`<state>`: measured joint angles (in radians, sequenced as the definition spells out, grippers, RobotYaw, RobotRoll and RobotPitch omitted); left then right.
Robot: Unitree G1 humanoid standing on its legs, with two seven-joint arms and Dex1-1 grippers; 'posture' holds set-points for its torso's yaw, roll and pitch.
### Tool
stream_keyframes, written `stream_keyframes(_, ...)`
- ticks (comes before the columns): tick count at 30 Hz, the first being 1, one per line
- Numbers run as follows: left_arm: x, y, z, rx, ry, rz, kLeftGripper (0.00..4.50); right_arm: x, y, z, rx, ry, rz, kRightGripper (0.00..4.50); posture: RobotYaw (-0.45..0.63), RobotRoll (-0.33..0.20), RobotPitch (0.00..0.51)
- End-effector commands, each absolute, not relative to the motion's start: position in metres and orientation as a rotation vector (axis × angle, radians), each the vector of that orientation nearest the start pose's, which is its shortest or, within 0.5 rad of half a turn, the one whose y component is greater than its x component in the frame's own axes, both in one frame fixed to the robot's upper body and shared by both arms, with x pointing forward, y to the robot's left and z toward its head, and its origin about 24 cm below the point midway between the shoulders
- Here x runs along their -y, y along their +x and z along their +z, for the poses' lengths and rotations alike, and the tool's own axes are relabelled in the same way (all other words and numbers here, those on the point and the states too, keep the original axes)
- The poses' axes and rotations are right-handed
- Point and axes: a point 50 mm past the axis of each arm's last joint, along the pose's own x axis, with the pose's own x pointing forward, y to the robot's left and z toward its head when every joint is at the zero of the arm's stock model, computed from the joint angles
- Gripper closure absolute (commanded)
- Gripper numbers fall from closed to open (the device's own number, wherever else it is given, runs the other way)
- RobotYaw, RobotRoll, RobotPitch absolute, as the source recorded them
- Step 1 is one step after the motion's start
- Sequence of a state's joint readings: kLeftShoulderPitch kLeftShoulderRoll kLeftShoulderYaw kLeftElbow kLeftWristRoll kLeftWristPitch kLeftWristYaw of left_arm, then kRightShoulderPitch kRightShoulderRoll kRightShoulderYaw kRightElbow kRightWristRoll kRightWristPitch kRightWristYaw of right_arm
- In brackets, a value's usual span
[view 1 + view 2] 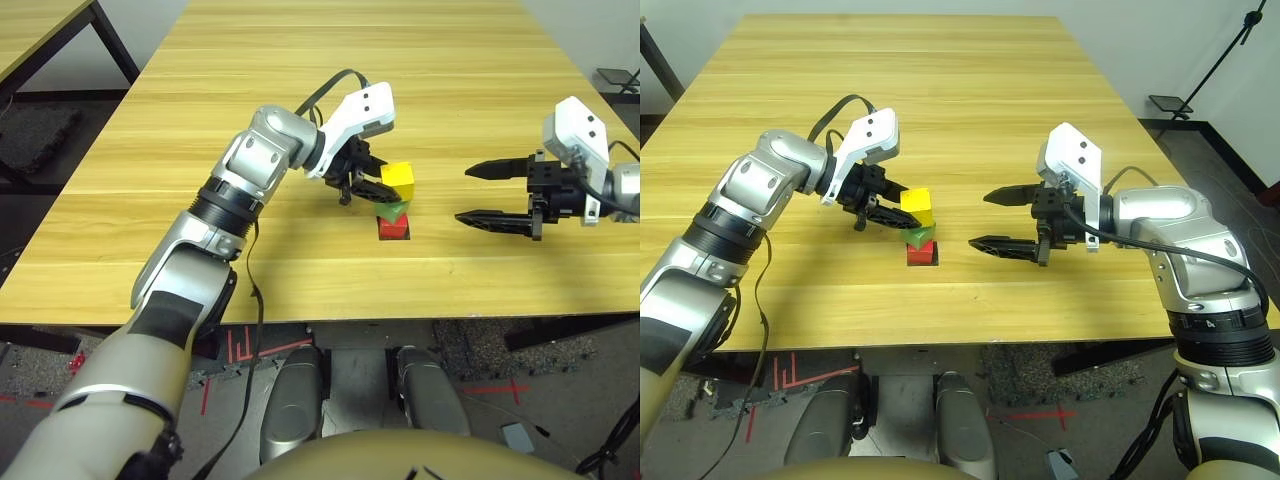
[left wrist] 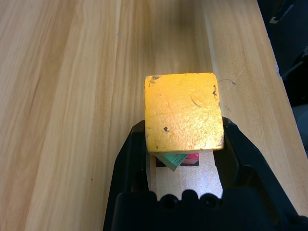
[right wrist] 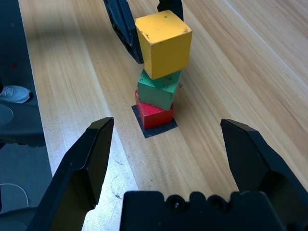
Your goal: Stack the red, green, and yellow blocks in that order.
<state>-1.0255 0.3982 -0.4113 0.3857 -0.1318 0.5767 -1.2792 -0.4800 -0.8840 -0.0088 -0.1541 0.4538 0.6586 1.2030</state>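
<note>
The left gripper needs to release the yellow block now, because the bottom of the yellow block is over the green block [image 1: 391,211] and the yellow block would rest in the stack.
The red block [image 3: 153,114] lies on a flat black patch [image 3: 160,131] near the table's front edge. The green block [image 3: 159,89] sits on it, turned and slightly tilted. The yellow block [image 3: 163,43] is on top of the green one, also tilted, with my left gripper [image 2: 182,126] shut on it; its fingers [image 2: 132,154] press both sides. In the head views the left gripper [image 1: 365,185] comes at the stack [image 1: 394,208] from the left. My right gripper [image 1: 1000,220] hovers open to the right of the stack, a short gap away, holding nothing.
The wooden table [image 1: 300,80] stretches bare behind and beside the stack. Its front edge [image 1: 330,322] runs just below the stack. A black cable [image 1: 250,290] hangs from my left arm. Another table [image 1: 40,30] stands at the far left.
</note>
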Motion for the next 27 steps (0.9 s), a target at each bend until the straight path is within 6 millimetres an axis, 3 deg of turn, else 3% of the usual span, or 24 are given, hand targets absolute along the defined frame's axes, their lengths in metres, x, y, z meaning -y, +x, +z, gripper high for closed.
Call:
stream_keyframes(1,-0.076,0.347,0.181,-0.409,0.491,-1.433,2.56,0.213,0.273,0.197,-0.296,-0.362,1.166,0.00,-0.03,-0.032,0.092)
stream_keyframes(8,-0.075,0.348,0.177,-0.408,0.475,-1.414,0.16,0.214,0.274,0.200,-0.288,-0.366,1.154,0.00,-0.03,-0.037,0.088)
stream_keyframes(9,-0.075,0.348,0.177,-0.398,0.471,-1.410,0.02,0.215,0.274,0.200,-0.286,-0.366,1.152,0.00,-0.03,-0.038,0.087)
stream_keyframes(14,-0.090,0.343,0.202,-0.272,0.395,-1.336,0.02,0.228,0.272,0.208,-0.269,-0.310,1.077,0.00,-0.01,-0.050,0.081)
stream_keyframes(18,-0.125,0.326,0.227,-0.157,0.197,-1.177,0.02,0.256,0.270,0.207,-0.267,-0.212,0.896,0.00,0.00,-0.063,0.076)
stream_keyframes(21,-0.159,0.325,0.236,-0.028,0.056,-0.900,0.02,0.287,0.279,0.194,-0.217,-0.106,0.658,0.00,0.02,-0.075,0.081)
stream_keyframes(24,-0.195,0.327,0.224,0.090,-0.013,-0.579,0.02,0.317,0.291,0.170,-0.133,-0.029,0.404,0.00,0.03,-0.080,0.083)
stream_keyframes(27,-0.218,0.322,0.192,0.134,-0.049,-0.321,0.02,0.344,0.300,0.151,-0.040,0.013,0.177,0.00,0.04,-0.092,0.087)
